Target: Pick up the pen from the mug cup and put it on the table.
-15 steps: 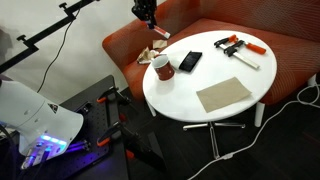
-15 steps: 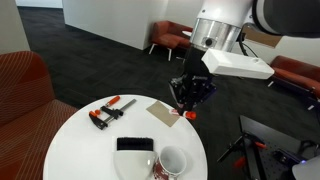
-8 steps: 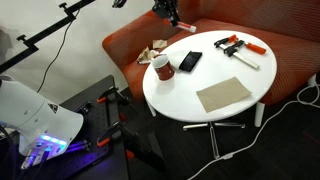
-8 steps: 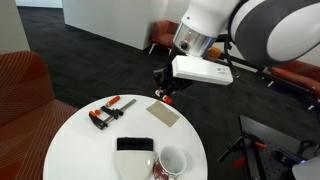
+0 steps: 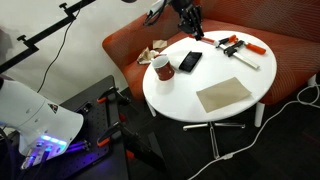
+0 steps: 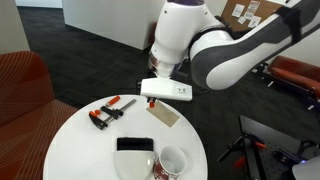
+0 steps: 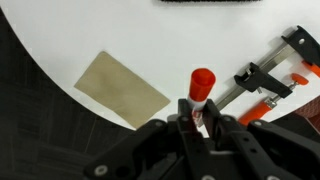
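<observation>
My gripper should keep holding the pen for now: it hangs in air beside the clamp and needs to be lowered close to the table before I let it go.
My gripper (image 7: pixel 199 113) is shut on the pen (image 7: pixel 202 83), a slim stick with a red end poking out past the fingers in the wrist view. In an exterior view the gripper (image 5: pixel 191 22) hangs in the air over the far part of the round white table (image 5: pixel 215 72), near the clamp. The dark red mug cup (image 5: pixel 160 67) stands near the table's edge, apart from the gripper, and nothing sticks out of it. It also shows at the near edge in an exterior view (image 6: pixel 170 163). The arm hides most of the gripper there, but the fingertips show with the pen's red end.
An orange-and-black clamp (image 5: pixel 240 47) (image 7: pixel 268 82) lies on the table just beside the gripper's spot. A tan flat sheet (image 5: pixel 223 95) (image 7: pixel 122 88) and a black brush (image 5: pixel 190 61) also lie on the top. The rust-orange sofa (image 5: pixel 290 55) curves behind the table.
The gripper has carried the pen away from above the mug side and across over the table toward the clamp. The mug, brush and clamp have not moved.
</observation>
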{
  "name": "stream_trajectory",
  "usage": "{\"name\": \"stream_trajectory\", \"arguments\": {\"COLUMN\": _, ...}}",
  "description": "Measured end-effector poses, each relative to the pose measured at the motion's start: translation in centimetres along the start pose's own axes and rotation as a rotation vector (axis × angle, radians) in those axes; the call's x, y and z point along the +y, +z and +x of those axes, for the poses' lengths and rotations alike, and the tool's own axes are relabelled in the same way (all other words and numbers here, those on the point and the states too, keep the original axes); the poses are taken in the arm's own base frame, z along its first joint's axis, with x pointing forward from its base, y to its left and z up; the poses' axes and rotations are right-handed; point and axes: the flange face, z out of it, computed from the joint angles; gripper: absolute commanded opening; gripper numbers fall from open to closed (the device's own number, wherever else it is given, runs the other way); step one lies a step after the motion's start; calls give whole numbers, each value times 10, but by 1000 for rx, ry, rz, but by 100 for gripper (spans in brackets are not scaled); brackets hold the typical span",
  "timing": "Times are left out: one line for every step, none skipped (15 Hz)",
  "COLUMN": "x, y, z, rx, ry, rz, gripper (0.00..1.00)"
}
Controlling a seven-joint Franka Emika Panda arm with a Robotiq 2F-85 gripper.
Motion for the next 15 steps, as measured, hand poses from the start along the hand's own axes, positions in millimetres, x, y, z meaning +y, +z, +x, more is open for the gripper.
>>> {"name": "stream_trajectory", "arguments": {"x": -5, "y": 10, "z": -4, "rx": 3, "ry": 3, "rz": -9, "gripper": 5}}
{"name": "stream_trajectory", "arguments": {"x": -10, "y": 20, "z": -8, "rx": 4, "ry": 1, "rz": -18, "gripper": 5}}
{"name": "stream_trajectory", "arguments": {"x": -14, "y": 29, "z": -12, "rx": 4, "ry": 2, "rz": -26, "gripper": 5}}
{"name": "stream_trajectory", "arguments": {"x": -18, "y": 38, "z": -16, "rx": 5, "ry": 3, "rz": -34, "gripper": 5}}
{"name": "stream_trajectory", "arguments": {"x": -21, "y": 47, "z": -19, "rx": 5, "ry": -1, "rz": -41, "gripper": 5}}
{"name": "stream_trajectory", "arguments": {"x": -23, "y": 55, "z": -22, "rx": 7, "ry": -6, "rz": -47, "gripper": 5}}
{"name": "stream_trajectory", "arguments": {"x": -25, "y": 63, "z": -24, "rx": 9, "ry": -9, "rz": -52, "gripper": 5}}
{"name": "stream_trajectory", "arguments": {"x": -27, "y": 71, "z": -25, "rx": 12, "ry": -12, "rz": -56, "gripper": 5}}
{"name": "stream_trajectory", "arguments": {"x": -28, "y": 79, "z": -26, "rx": 14, "ry": -13, "rz": -59, "gripper": 5}}
{"name": "stream_trajectory", "arguments": {"x": -29, "y": 86, "z": -27, "rx": 15, "ry": -13, "rz": -63, "gripper": 5}}
{"name": "stream_trajectory", "arguments": {"x": -30, "y": 93, "z": -28, "rx": 12, "ry": -9, "rz": -67, "gripper": 5}}
{"name": "stream_trajectory", "arguments": {"x": -30, "y": 99, "z": -29, "rx": 7, "ry": 0, "rz": -71, "gripper": 5}}
{"name": "stream_trajectory", "arguments": {"x": -31, "y": 104, "z": -30, "rx": 1, "ry": 9, "rz": -75, "gripper": 5}}
{"name": "stream_trajectory", "arguments": {"x": -32, "y": 109, "z": -31, "rx": -5, "ry": 17, "rz": -78, "gripper": 5}}
{"name": "stream_trajectory", "arguments": {"x": -32, "y": 113, "z": -31, "rx": -10, "ry": 27, "rz": -80, "gripper": 5}}
